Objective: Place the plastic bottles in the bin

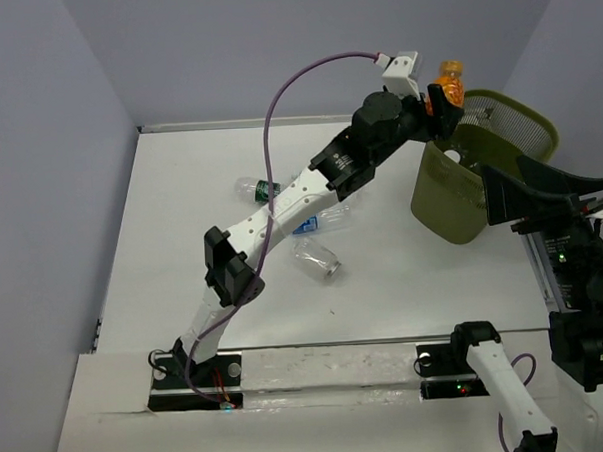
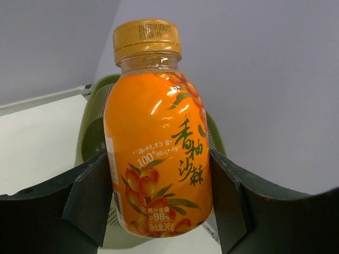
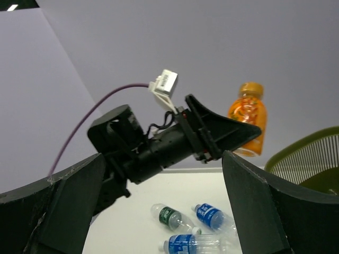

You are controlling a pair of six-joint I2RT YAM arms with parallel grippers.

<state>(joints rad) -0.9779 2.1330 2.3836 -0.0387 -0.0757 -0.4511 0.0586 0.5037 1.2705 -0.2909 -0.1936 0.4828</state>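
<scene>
My left gripper holds the orange-labelled bottle with its base (image 2: 159, 228) short of the bin's opening and needs to move it about 8 cm to the right and about 6 cm down, inside the bin's rim, before letting go.
My left gripper (image 1: 438, 102) is shut on an orange-labelled plastic bottle (image 1: 448, 83) with an orange cap, held upright above the near rim of the olive-green wire-mesh bin (image 1: 446, 196). In the left wrist view the bottle (image 2: 159, 137) fills the gap between both fingers, with the bin (image 2: 91, 132) behind it. My right gripper (image 1: 495, 195) stands open beside the bin with nothing in it (image 3: 159, 211). Four more bottles lie on the table: a green-labelled one (image 1: 261, 189), two blue-labelled ones (image 1: 317, 222) and a clear one (image 1: 318, 258).
The right wrist view shows the left gripper (image 3: 212, 132) holding the orange bottle (image 3: 247, 119), the bin's rim (image 3: 312, 153), and a green-labelled bottle (image 3: 172, 216) beside two blue-labelled ones (image 3: 212, 216) (image 3: 193, 244). Walls enclose the table.
</scene>
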